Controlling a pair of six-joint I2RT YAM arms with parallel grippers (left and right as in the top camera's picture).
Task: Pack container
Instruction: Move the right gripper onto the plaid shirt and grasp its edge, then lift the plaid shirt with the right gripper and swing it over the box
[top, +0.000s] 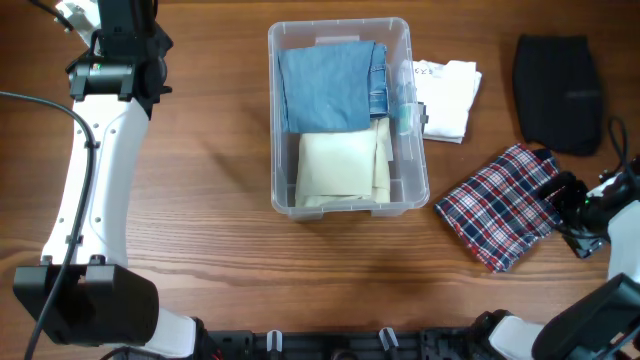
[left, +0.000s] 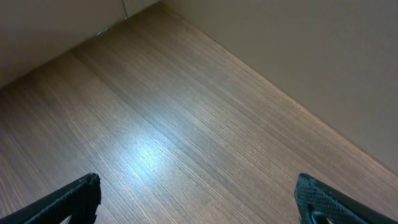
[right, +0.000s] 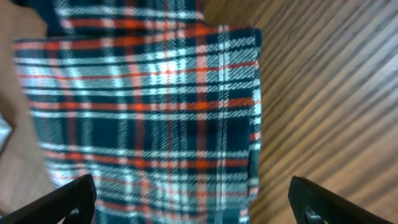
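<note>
The right gripper grabs the folded plaid garment by its edge farthest from the container next, so the garment's loose part will lie inside still folded.
The clear container (top: 272, 120) stands mid-table with a folded blue garment (top: 328, 88) at its far end and a folded cream garment (top: 338, 165) at its near end. To its right lies a folded plaid garment (top: 503, 205) in red, white and dark blue. My right gripper (right: 191, 194) hovers open over the right edge of the plaid garment (right: 143, 112), with nothing between its fingers; overhead the right gripper (top: 570, 205) sits at the cloth's right edge. My left gripper (left: 198, 194) is open over bare wood at the far left.
A folded white garment (top: 447, 95) lies against the container's right side. A black garment (top: 557, 92) lies at the far right. The left arm (top: 100, 150) stretches along the table's left side. Cables (top: 618, 140) trail by the right arm.
</note>
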